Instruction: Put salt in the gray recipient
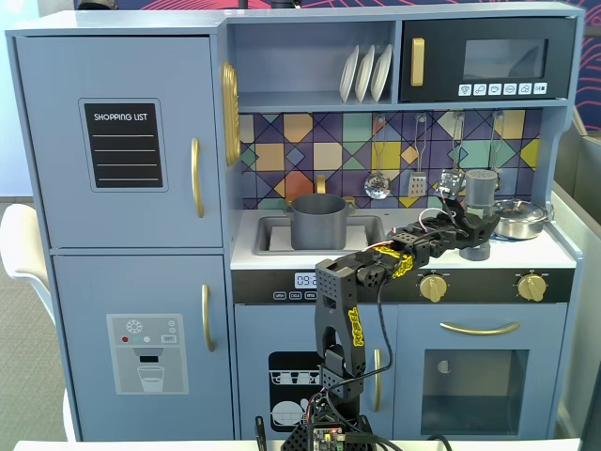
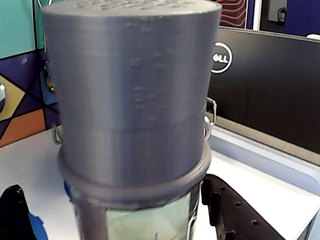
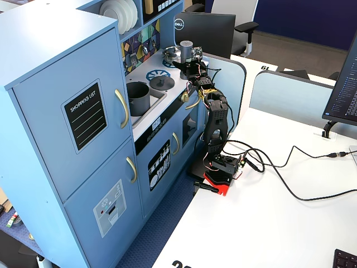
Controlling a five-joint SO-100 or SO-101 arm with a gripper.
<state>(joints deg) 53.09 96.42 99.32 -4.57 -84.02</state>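
The tall gray shaker should be grabbed next by its lower part, so that my gripper can put salt in the gray recipient [image 1: 317,224].
The salt [image 1: 481,188] is a tall gray shaker at the right end of the toy kitchen counter, beside the steel pan. In the wrist view the salt [image 2: 135,100] fills the frame, with a gray cap above a pale green label. My gripper [image 2: 114,182] is open around it. The right finger [image 2: 232,210] lies against its side, while the left finger [image 2: 15,215] stands apart with white counter showing between. The gray recipient [image 1: 317,224] sits in the sink well to the left of my gripper [image 1: 476,224]. From the side, the salt [image 3: 186,47] rises above my gripper [image 3: 187,60], and the gray recipient [image 3: 137,96] is nearer the camera.
A shiny steel pan [image 1: 519,218] stands just right of the salt. A flat gray lid [image 3: 162,82] lies on the counter between sink and gripper. Utensils [image 1: 377,183] hang on the tiled back wall, and a shelf and microwave overhang the counter.
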